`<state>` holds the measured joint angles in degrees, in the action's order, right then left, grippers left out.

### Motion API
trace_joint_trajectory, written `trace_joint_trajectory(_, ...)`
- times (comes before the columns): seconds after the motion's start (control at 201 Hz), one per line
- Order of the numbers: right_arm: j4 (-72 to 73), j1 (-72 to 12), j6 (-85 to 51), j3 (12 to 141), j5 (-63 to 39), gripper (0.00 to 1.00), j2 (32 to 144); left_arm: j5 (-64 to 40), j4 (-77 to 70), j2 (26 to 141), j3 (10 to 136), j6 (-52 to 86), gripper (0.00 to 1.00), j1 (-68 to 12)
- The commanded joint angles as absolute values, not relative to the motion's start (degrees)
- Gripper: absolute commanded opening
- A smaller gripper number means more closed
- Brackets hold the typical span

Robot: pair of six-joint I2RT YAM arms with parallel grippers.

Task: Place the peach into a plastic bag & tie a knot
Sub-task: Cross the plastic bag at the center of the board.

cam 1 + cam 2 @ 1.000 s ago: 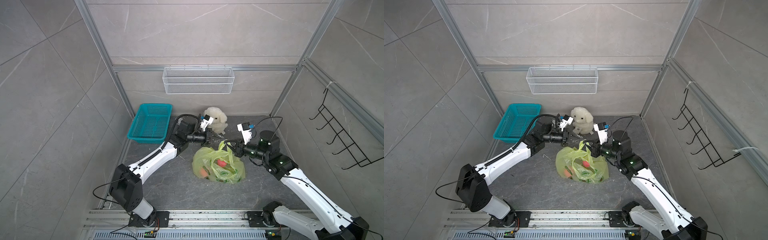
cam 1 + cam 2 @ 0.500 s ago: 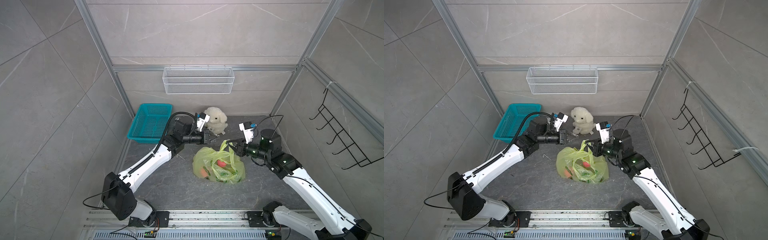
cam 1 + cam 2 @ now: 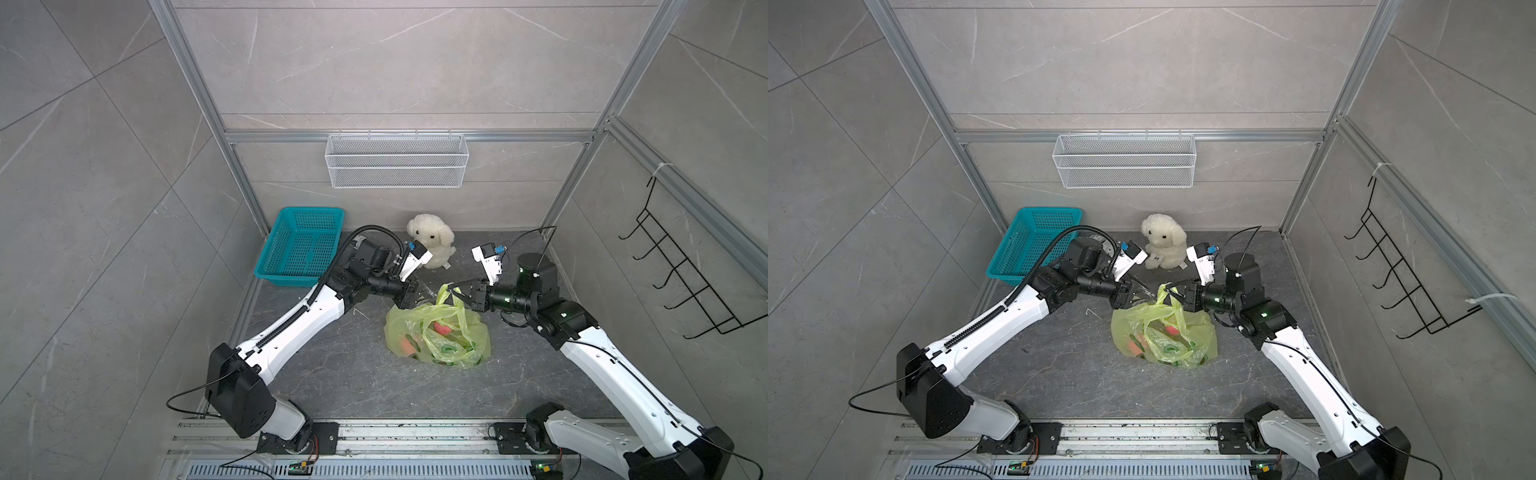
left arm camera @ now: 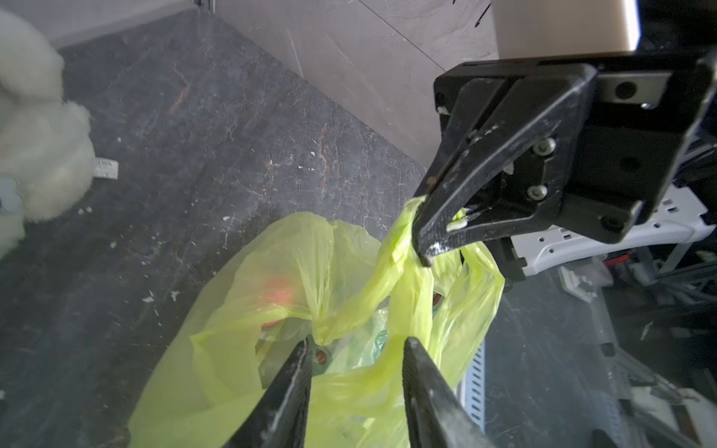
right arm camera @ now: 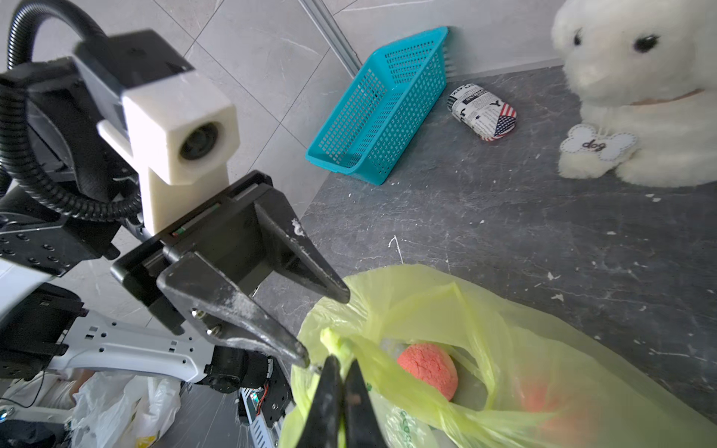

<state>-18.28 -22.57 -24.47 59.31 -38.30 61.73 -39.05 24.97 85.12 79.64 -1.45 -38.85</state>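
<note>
I need to grab the plastic bag's bunched handle with my left gripper next and leave the end of the handle to my right gripper. Then I can tie a knot.
The yellow-green plastic bag [image 3: 436, 338] [image 3: 1163, 338] lies slumped on the dark floor. The orange-red peach [image 5: 426, 368] [image 3: 442, 328] sits inside it. My right gripper [image 5: 341, 358] [image 3: 452, 291] [image 4: 421, 240] is shut on the end of one handle strip and holds it up above the bag. My left gripper [image 4: 355, 343] [image 5: 324, 329] [image 3: 419, 293] faces it, open, with loose bag plastic lying between its fingers. The handle strips bunch into a twist [image 4: 324, 329] just beyond the left fingertips. I cannot tell whether that twist is a tight knot.
A white plush dog [image 3: 432, 239] sits behind the bag. A teal basket [image 3: 305, 249] stands at the back left, with a small printed pouch [image 5: 483, 112] beside it. A wire basket [image 3: 397, 166] hangs on the back wall and a black hook rack [image 3: 685, 282] on the right wall.
My left gripper has gone from shut to open and dropped lower beside the bag's top. The right gripper stays pinched on the handle strip, in nearly the same place.
</note>
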Motion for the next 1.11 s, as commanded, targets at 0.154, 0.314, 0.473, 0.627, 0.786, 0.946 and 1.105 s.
trace_joint_trajectory(0.154,-19.1,-22.2,-23.4,61.7,-42.7,0.05,62.5,-44.3,31.7,89.1,87.5,-13.3,0.39,-39.0)
trace_joint_trajectory(0.314,-17.5,-21.9,-24.3,61.6,-44.1,0.05,62.6,-44.4,31.4,89.1,87.3,-12.9,0.38,-39.7)
trace_joint_trajectory(0.473,-17.3,-21.7,-24.4,61.8,-44.3,0.05,63.6,-46.7,30.7,90.6,88.6,-10.7,0.27,-40.6)
trace_joint_trajectory(0.627,-17.6,-21.7,-24.3,61.9,-44.0,0.05,64.0,-49.7,27.4,91.1,88.3,-7.1,0.07,-41.0)
trace_joint_trajectory(0.786,-18.6,-21.7,-24.4,62.2,-42.1,0.08,63.4,-48.5,25.7,90.8,87.1,-5.7,0.0,-41.0)
trace_joint_trajectory(0.946,-22.2,-21.4,-25.0,63.0,-38.0,0.24,62.7,-42.3,21.0,87.6,82.3,-4.6,0.0,-40.8)
trace_joint_trajectory(1.105,-29.2,-21.1,-25.5,65.5,-34.8,0.36,62.8,-38.4,18.3,85.4,79.6,-4.6,0.0,-40.8)
